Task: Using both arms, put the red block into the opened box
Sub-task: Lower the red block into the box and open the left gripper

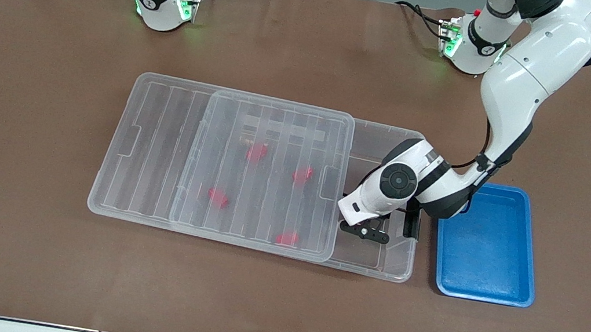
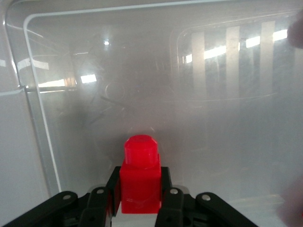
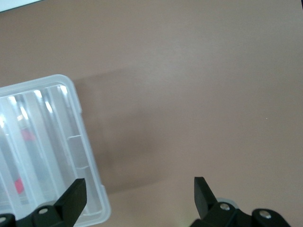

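Observation:
The red block (image 2: 140, 182) is inside the box's rim, close over the bottom of the box. My left gripper needs to release it now.
The clear box (image 1: 393, 139) lies mid-table, its ribbed lid (image 1: 160, 128) slid toward the right arm's end, so a strip at the left arm's end is uncovered. My left gripper (image 1: 364, 232) hangs low in that uncovered strip. In the left wrist view the left gripper (image 2: 139, 189) is shut on a red block (image 2: 139, 182), stub pointing away from the fingers, with the box's clear floor (image 2: 94, 118) below. The front view hides that block. My right gripper (image 3: 139, 187) is open over bare table beside a corner of the lid (image 3: 52, 142); only its tip shows, at the front view's left edge.
Several more red blocks (image 1: 256, 151) lie in the box under the lid. An empty blue tray (image 1: 485, 247) sits beside the box at the left arm's end. Brown table (image 1: 275, 303) surrounds everything.

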You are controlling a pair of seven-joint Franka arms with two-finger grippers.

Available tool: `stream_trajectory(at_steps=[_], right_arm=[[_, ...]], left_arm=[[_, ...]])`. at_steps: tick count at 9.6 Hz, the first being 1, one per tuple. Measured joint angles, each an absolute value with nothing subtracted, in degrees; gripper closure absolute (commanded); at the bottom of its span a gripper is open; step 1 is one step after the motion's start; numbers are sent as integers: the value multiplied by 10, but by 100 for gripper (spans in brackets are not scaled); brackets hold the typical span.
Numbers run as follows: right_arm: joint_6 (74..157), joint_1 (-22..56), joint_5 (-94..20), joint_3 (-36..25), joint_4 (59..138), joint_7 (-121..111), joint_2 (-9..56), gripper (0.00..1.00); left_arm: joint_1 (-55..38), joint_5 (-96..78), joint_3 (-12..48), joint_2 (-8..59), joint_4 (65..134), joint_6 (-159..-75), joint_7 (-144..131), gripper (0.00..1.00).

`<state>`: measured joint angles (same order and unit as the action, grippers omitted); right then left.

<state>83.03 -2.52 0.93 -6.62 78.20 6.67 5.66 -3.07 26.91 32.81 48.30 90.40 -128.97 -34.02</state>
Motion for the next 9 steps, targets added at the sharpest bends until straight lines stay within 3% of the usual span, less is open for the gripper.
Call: stream_trajectory(at_steps=[2, 3, 4, 6, 7, 9], right_arm=[[864, -31, -3, -95, 818, 26, 58, 0], [870, -30, -8, -94, 825, 26, 58, 0], [872, -30, -11, -92, 826, 26, 58, 0], [876, -28, -12, -88, 826, 26, 58, 0], [876, -28, -12, -87, 826, 26, 58, 0], [877, -27, -12, -86, 826, 26, 58, 0]], left_arm=[[-31, 270, 328, 483, 904, -1290, -343, 85], [-31, 270, 328, 483, 904, -1290, -347, 62], [-30, 271, 328, 483, 904, -1290, -350, 31], [-25, 272, 326, 483, 904, -1289, -351, 8], [-21, 273, 327, 481, 903, -1289, -351, 0], [-18, 273, 330, 465, 900, -1280, -351, 0]])
